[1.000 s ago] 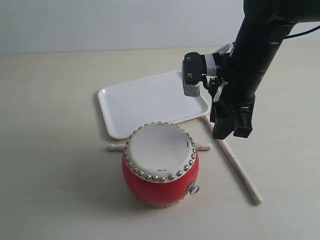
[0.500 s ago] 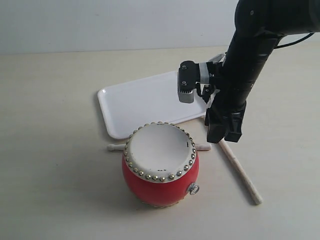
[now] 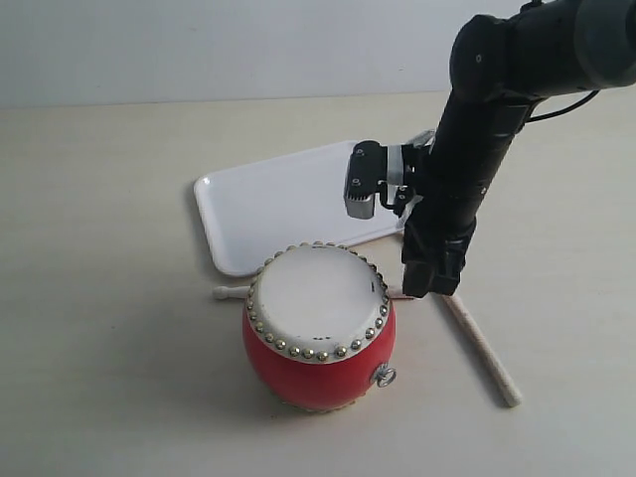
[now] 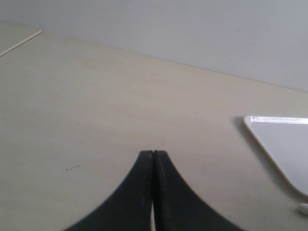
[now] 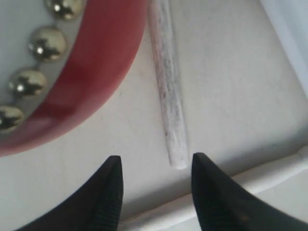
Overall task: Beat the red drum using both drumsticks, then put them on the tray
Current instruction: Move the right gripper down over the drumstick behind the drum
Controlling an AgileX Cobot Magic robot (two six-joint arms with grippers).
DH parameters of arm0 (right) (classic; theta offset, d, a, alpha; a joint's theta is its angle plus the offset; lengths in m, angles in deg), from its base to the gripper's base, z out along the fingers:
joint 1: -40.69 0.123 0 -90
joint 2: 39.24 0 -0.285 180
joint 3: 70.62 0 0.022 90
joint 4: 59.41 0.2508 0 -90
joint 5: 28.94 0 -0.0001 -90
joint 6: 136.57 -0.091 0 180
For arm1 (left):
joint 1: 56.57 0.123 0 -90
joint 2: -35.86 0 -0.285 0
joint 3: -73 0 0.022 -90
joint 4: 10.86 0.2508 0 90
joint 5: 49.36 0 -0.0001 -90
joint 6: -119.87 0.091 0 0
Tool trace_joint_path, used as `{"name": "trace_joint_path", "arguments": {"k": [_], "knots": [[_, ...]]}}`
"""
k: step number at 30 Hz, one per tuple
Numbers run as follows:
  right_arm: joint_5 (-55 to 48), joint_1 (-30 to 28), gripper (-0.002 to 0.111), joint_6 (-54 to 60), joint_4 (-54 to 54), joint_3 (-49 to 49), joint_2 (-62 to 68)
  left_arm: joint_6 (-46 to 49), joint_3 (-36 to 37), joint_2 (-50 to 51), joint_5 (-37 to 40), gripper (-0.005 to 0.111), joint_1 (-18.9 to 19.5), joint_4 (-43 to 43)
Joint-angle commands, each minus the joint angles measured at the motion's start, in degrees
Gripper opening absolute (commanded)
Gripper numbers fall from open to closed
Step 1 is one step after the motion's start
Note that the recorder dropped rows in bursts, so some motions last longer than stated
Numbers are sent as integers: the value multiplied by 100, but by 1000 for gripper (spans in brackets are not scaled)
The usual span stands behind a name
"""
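My right gripper lowers first and then closes on the drumstick, as my fingers are still above and short of the drumstick's blunt end (image 5: pixel 178 159) beside the red drum (image 5: pixel 91 82).
The red drum (image 3: pixel 318 333) stands upright at the front of the table, its white head facing up. One drumstick (image 3: pixel 232 292) lies flat behind the drum, and its blunt end (image 5: pixel 169 101) points at my right gripper. The other drumstick (image 3: pixel 482 348) lies slantwise to the drum's right, and also shows as the pale drumstick (image 5: pixel 240 185) crossing under my fingers. My right gripper (image 3: pixel 432 283) (image 5: pixel 155 163) hangs open just above where the two sticks meet, with nothing between its fingers. The left gripper (image 4: pixel 153 155) is shut and empty over bare table. The white tray (image 3: pixel 288 204) lies behind the drum.
In the left wrist view a corner of the tray (image 4: pixel 284 144) and a rounded stick tip (image 4: pixel 303 208) show off to one side. The drum's red wall (image 5: pixel 96 72) is close beside my right gripper. The right arm's wrist camera (image 3: pixel 362 189) hangs over the tray's edge.
My right arm has come down and leftward, bringing the open gripper from above the slanted stick to the spot beside the drum. The drum, sticks and tray have not moved.
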State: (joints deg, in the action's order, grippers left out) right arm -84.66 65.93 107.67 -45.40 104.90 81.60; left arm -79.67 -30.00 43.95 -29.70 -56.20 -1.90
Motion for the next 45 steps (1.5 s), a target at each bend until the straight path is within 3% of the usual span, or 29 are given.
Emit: {"name": "trace_joint_path", "arguments": {"k": [1,45], "knots": [[16,12,45,-31,88,25,159,-28,21,-30,-25,0,-31,48],[702,12,45,54,-3,25,501,-28,21,-30,-25,0,-31,48]]}}
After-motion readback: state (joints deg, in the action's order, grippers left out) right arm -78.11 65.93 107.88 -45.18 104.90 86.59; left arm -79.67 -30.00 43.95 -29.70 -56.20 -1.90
